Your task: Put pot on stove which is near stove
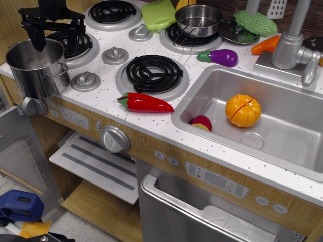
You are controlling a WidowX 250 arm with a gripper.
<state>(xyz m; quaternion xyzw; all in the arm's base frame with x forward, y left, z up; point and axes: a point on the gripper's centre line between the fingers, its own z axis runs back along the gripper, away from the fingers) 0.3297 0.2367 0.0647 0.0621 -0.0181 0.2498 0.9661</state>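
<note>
My gripper needs to put the steel pot on the coil burner (70, 44) beside it, so it should next pick up the pot by its upper rim (61, 46).
The tall shiny steel pot (36, 68) stands upright at the front left corner of the white speckled stove (108, 75), beside the front left coil burner (70, 44). My black gripper (54, 41) hangs open over the pot's far rim. Its left finger (38, 39) dips over the pot's mouth and its right finger (72, 43) is outside, over the burner. It holds nothing. The other burners lie further right: one in the middle (154, 73), two at the back (112, 11).
A shallow steel pan (198, 20) sits on the back right burner. A red pepper (145, 103), an eggplant (220, 57), a green block (158, 14), a carrot (266, 45) and grey knobs (85, 79) lie on the top. The sink (262, 121) holds an orange squash.
</note>
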